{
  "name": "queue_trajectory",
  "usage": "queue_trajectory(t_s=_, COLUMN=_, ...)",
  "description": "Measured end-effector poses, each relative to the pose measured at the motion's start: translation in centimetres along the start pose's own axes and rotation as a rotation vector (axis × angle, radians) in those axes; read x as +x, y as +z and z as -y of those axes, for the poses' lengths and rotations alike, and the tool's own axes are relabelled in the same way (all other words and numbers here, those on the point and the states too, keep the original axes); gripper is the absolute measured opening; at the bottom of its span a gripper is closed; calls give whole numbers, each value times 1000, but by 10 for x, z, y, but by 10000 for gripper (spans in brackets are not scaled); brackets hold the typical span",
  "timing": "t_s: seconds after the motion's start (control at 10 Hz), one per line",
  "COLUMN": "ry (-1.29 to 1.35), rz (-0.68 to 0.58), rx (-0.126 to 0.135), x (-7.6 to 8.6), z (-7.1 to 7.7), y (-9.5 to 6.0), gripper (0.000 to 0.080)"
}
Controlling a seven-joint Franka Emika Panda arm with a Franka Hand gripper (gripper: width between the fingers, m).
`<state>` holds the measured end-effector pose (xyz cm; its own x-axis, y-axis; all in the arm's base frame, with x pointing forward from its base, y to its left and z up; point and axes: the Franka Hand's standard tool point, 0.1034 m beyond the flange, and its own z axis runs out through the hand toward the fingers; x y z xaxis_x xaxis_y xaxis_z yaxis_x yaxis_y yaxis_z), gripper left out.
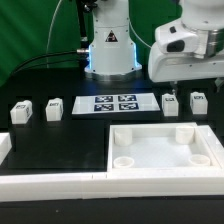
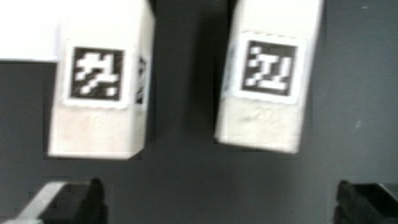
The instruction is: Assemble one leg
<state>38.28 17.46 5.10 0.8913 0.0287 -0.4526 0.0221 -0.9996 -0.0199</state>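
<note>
Next, the gripper grabs one leg by its tagged body (image 1: pixel 199 103). Then the gripper fits that leg into a corner socket of the white tabletop.
Four small white legs with marker tags lie on the black table in the exterior view. Two are at its left (image 1: pixel 20 112) (image 1: pixel 53 108) and two at its right (image 1: pixel 171 103) (image 1: pixel 198 101). My gripper (image 1: pixel 184 80) hangs above the right pair. In the wrist view that pair shows close up, one leg (image 2: pixel 102 90) beside the other leg (image 2: pixel 272 80), both lying apart from my fingers. My gripper (image 2: pixel 217 205) is open and empty, with its dark fingertips (image 2: pixel 71 202) spread wide.
The marker board (image 1: pixel 113 103) lies between the two pairs of legs. The large white tabletop (image 1: pixel 165 135) with round corner sockets sits in front of the right pair. A white wall (image 1: pixel 50 182) runs along the front left. The robot base (image 1: pixel 110 45) stands behind.
</note>
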Motion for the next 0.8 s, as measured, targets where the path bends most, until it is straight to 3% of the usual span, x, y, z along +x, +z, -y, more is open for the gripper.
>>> queue_trajectory(t_s=0.5, ry=1, rz=440, rx=-41, x=-6, z=0, y=9, gripper=648)
queue_trajectory(t_s=0.8, ry=5, rz=454, rx=-43, x=0, z=6, y=17, gripper=648)
